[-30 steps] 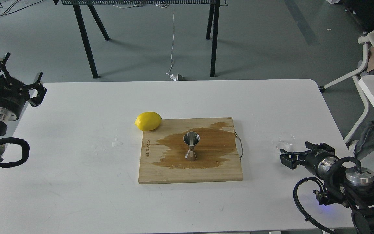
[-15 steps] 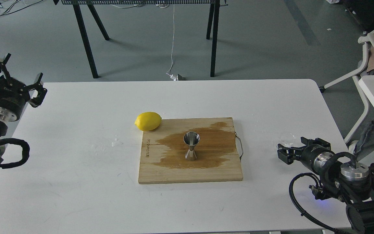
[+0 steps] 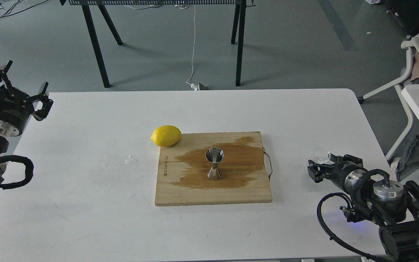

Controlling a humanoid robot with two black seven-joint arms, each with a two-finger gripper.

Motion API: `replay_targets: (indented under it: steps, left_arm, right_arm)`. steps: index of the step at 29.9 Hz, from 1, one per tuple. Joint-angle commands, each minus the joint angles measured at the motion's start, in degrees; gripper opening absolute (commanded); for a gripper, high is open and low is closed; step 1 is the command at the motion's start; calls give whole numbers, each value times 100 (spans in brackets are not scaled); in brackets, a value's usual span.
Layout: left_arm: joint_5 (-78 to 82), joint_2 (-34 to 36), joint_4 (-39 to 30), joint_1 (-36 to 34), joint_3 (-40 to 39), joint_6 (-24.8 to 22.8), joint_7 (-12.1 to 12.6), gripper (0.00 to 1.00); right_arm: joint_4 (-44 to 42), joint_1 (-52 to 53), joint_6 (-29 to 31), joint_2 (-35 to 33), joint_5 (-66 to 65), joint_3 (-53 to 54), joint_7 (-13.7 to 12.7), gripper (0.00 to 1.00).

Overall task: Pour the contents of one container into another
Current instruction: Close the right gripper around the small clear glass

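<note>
I should grab the small transparent cup by its side [image 3: 321, 156] with my right gripper next, so that it can pour into the steel jigger [image 3: 214, 163].
The small transparent cup [image 3: 321, 154] stands on the white table [image 3: 86, 203] at the right, close to its edge. My right gripper [image 3: 328, 164] is at the cup's near side, open, one finger on each side of its lower part; whether they touch it is unclear. The steel hourglass jigger [image 3: 214, 163] stands upright in the middle of the wooden board [image 3: 195, 194], on a dark wet stain [image 3: 246, 160]. My left gripper [image 3: 21, 82] hangs open over the table's far left edge, holding nothing.
A lemon [image 3: 166, 135] lies against the board's far left corner. Small water drops [image 3: 131, 159] sit left of the board. A metal handle [image 3: 268, 164] sticks out of the board's right side. A white chair [image 3: 409, 72] stands off the table at right.
My right gripper has crept up and to the left, closing in on the transparent cup. The left arm, jigger and lemon have stayed put.
</note>
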Motion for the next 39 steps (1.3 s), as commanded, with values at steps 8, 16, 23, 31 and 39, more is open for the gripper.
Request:
replay_targets:
  steps: [8,16,23,31,39]
  left_arm:
    - [0,-1,9,11,1,0,0,92]
    - [0,-1,9,11,1,0,0,92]
    - [0,-1,9,11,1,0,0,92]
    - [0,-1,9,11,1,0,0,92]
    - [0,-1,9,46,1,0,0,92]
  right_arm:
    - [3,6,79,4,-9,1,5,61]
    - [3,-3,246,4,-9,-17,14,53]
    - [3,-3,325,-5,-9,-122,23,49]
    - [64,-20,369,-5,-18,-193,32,48]
    - [520,-64,466,-22,-193,-219,40,47]
